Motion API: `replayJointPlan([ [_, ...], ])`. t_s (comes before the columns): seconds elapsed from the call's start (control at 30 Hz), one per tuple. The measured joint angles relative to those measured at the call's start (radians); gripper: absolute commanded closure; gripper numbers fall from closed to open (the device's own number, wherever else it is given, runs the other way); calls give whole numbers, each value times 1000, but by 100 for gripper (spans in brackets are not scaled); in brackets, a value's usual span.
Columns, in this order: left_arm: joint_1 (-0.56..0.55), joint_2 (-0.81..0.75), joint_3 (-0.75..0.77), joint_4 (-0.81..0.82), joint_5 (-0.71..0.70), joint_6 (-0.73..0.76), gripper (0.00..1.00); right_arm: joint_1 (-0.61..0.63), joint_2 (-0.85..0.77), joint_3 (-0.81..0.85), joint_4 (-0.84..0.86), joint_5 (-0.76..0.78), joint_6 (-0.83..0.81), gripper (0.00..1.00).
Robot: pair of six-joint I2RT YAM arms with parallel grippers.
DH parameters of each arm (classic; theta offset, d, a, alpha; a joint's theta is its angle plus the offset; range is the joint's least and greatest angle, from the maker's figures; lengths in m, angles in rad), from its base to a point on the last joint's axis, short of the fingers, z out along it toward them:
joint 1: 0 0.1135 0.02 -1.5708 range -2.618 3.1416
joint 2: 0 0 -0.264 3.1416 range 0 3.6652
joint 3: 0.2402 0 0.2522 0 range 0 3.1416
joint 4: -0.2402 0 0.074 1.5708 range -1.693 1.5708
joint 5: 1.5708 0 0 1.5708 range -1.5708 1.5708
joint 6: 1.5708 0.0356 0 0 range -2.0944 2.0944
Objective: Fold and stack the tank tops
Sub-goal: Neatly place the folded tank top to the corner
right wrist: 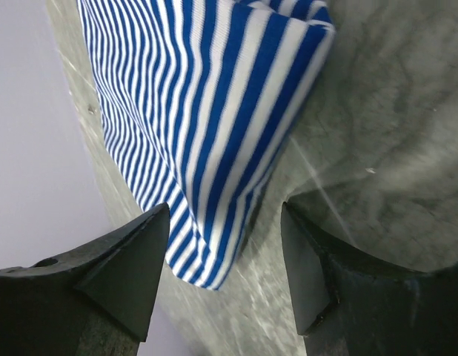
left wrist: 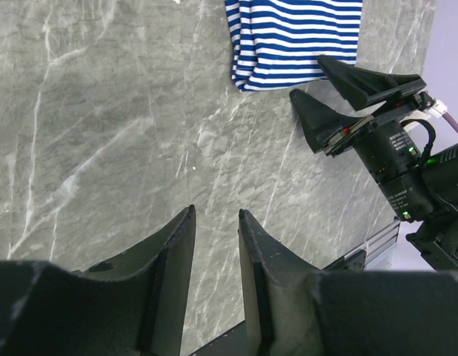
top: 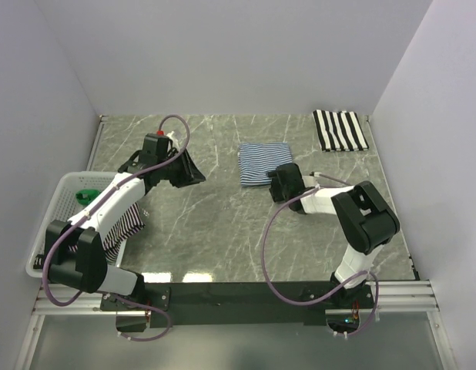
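Next, the right gripper grabs the folded blue-and-white tank top by its near edge (top: 269, 182) (right wrist: 227, 217), fingers across the layers, to stack it still folded.
A folded blue-and-white striped tank top (top: 264, 162) lies on the marble table's middle back; it also shows in the left wrist view (left wrist: 296, 41) and the right wrist view (right wrist: 207, 119). A folded black-and-white striped tank top (top: 340, 129) lies at the back right. Another striped tank top (top: 122, 227) hangs over the basket's edge. My right gripper (top: 273, 181) is open and empty, its jaws at the blue top's near right corner (right wrist: 225, 215). My left gripper (top: 190, 171) hangs over bare table with its jaws a little apart, empty (left wrist: 216, 215).
A white mesh basket (top: 61, 202) stands at the left edge with a green object (top: 87, 196) inside. Pale walls close the table on three sides. The black mounting rail (top: 246, 297) runs along the near edge.
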Motion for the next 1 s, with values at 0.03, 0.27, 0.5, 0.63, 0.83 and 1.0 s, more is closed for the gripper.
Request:
replayJointPlan([
  [0.03, 2, 0, -3, 2, 0, 0, 65, 0, 6, 5, 0, 4, 8, 32],
  [0.27, 8, 0, -17, 5, 0, 0, 65, 0, 47, 47, -3, 22, 45, 35],
  [0.5, 14, 0, -27, 16, 0, 0, 65, -1, 90, 100, -28, 39, 50, 52],
  [0.63, 23, 0, -36, 23, 1, 0, 65, -14, 114, 153, -94, 37, -5, 63],
  [0.83, 31, 0, -40, 25, 8, 0, 66, -89, 128, 195, -158, 2, -127, 95],
  [1.0, 33, 0, -40, 25, 11, 0, 66, -141, 153, 253, -196, -34, -251, 100],
])
